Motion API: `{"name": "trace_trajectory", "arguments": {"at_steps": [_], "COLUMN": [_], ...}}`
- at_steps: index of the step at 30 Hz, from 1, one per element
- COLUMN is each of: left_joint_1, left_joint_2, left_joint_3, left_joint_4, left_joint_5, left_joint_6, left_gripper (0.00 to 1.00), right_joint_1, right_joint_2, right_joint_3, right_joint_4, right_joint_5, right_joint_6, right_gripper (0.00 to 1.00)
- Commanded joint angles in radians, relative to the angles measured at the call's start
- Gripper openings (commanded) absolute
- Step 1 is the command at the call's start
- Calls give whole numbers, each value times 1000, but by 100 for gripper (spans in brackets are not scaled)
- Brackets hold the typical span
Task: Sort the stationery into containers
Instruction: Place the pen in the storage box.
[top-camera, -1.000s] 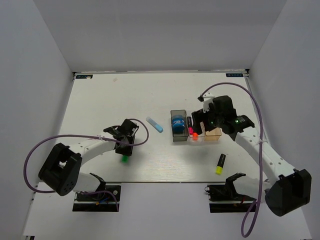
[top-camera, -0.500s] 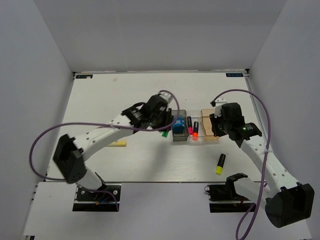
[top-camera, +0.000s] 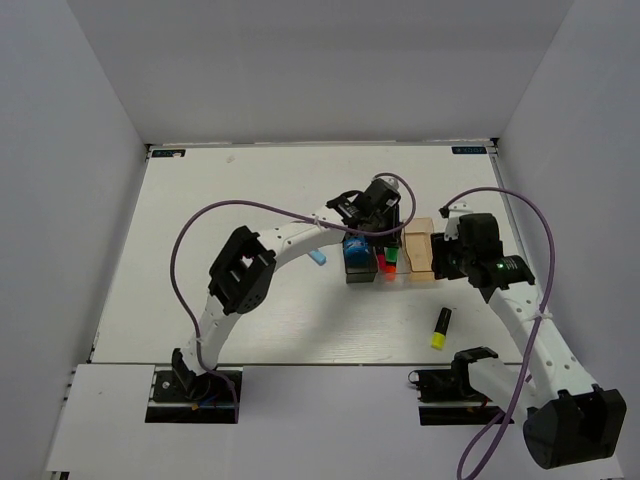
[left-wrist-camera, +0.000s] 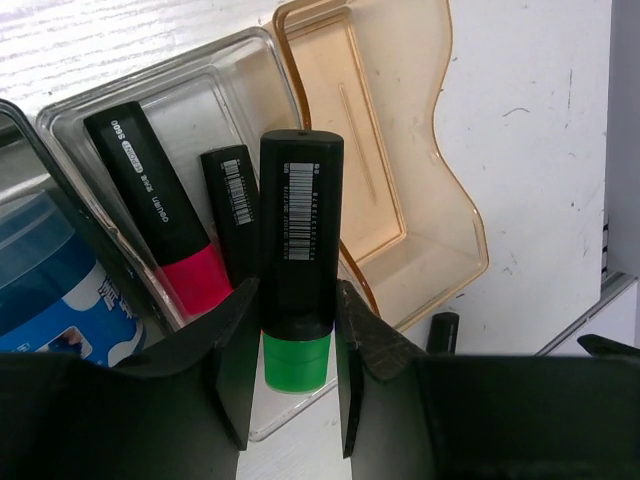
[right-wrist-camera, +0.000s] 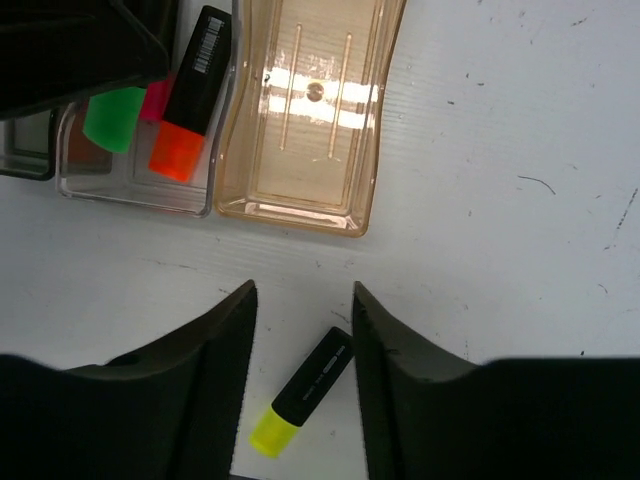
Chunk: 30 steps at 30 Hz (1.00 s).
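Observation:
My left gripper opens next, since the green-capped marker hangs above the inside of the clear bin and would land there.
My left gripper is shut on a green-capped black marker and holds it over the clear bin, cap toward me. A pink-capped marker and another black marker lie in that bin. The blue labelled tub sits in the dark-grey bin. The tan-orange bin holds nothing. My right gripper is open, above a yellow-capped marker on the table. The orange-capped marker shows in the clear bin. The light-blue stick lies left of the bins. The cream piece is hidden.
The three bins stand in a row right of the table's middle. My left arm stretches across from the near left to the bins. White walls close in the table on three sides. The yellow-capped marker lies near the front edge.
My left gripper has carried the green-capped marker rightward from left of the bins to over the clear bin. My right gripper has drawn back from the tan-orange bin toward the yellow-capped marker.

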Motion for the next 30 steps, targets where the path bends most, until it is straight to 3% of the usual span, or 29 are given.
{"name": "trace_trajectory", "arguments": {"at_steps": [1,3,4,5,7,8,11,15,16,17,18,19,20,21,22,23,25,26,27,28,29,30], "left_joint_1": [-3,-4,-1,-1,-1,-1,-3,-3,-3,-4,-12,-13,-23,-36,-43,-46,-38,-32,-24,18,39,55], "left_joint_2": [-24,-16,-5,-4,7,16,16,-19,-48,-87,-109,-161,-225,-302,-348,-493,-601,-652,-813,-868,-972,-1073], "left_joint_3": [50,50,52,50,72,76,115,124,92,75,60,6,-17,-47,-183,-239,-479,-534,-654,-759,-854,-897], "left_joint_4": [37,39,36,36,24,24,4,-18,-15,-16,-19,-62,-84,-99,-131,-141,-154,-161,-171,-179,-191,-193], "left_joint_5": [0,0,0,0,3,3,6,1,0,0,-11,-25,-48,-89,-141,-170,-267,-299,-353,-361,-364,-368], "left_joint_6": [-61,-69,-71,-72,-75,-72,-66,-31,-22,3,36,58,140,199,237,251,287,285,284,264,255,248], "left_gripper": [2,8,20,31,56,61,68,68,61,29,10,0,0,0,0,10,47,68,74,77,79,82], "right_joint_1": [-19,-31,-32,-34,-43,-48,-58,-71,-77,-74,-80,-78,-69,-80,-80,-81,-83,-80,-80,-80,-83,-80], "right_joint_2": [-7,-10,-11,-13,-11,-11,-10,1,-1,-1,-11,-19,-33,-33,-57,-63,-73,-88,-91,-91,-74,-62], "right_joint_3": [-8,-14,-19,-19,-22,-22,-20,-8,-2,3,6,18,30,43,52,56,69,66,63,55,49,41], "right_joint_4": [19,21,21,21,15,14,10,-16,-25,-34,-42,-76,-94,-120,-201,-234,-412,-450,-517,-600,-669,-679], "right_joint_5": [-33,-38,-41,-42,-42,-74,-98,-168,-191,-220,-304,-334,-411,-497,-571,-610,-711,-720,-725,-727,-725,-725], "right_joint_6": [19,12,10,8,-1,-2,-18,-39,-77,-99,-122,-210,-256,-309,-502,-583,-860,-1115,-1206,-1298,-1531,-1580], "right_gripper": [49,58,63,75,79,80,78,70,67,59,55,50,43,43,44,51,67,78,91,91,91,91]}}
